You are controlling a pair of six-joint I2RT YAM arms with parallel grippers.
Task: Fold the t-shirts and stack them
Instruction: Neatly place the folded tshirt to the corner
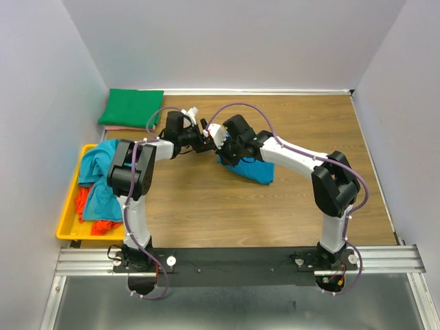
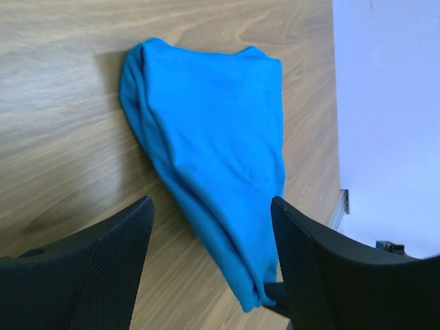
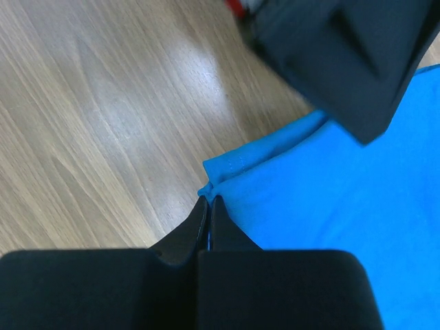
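Note:
My left gripper must come down before closing on the blue t-shirt (image 2: 212,206), as table shows below the fingers beside the fold.
A blue t-shirt (image 1: 251,169) lies folded on the wooden table, mostly under my right arm. My right gripper (image 1: 221,148) is shut on its corner; in the right wrist view the closed tips (image 3: 209,201) pinch the blue hem (image 3: 227,167). My left gripper (image 1: 206,141) is open just left of it; in the left wrist view its fingers (image 2: 117,240) stand either side of the shirt (image 2: 213,130) without touching it. A folded green t-shirt (image 1: 130,107) lies at the far left corner.
A yellow tray (image 1: 69,210) at the left edge holds a heap of teal (image 1: 100,175) and red-orange (image 1: 103,225) shirts. Something pink (image 1: 117,128) peeks out under the green shirt. White walls close in the table on three sides.

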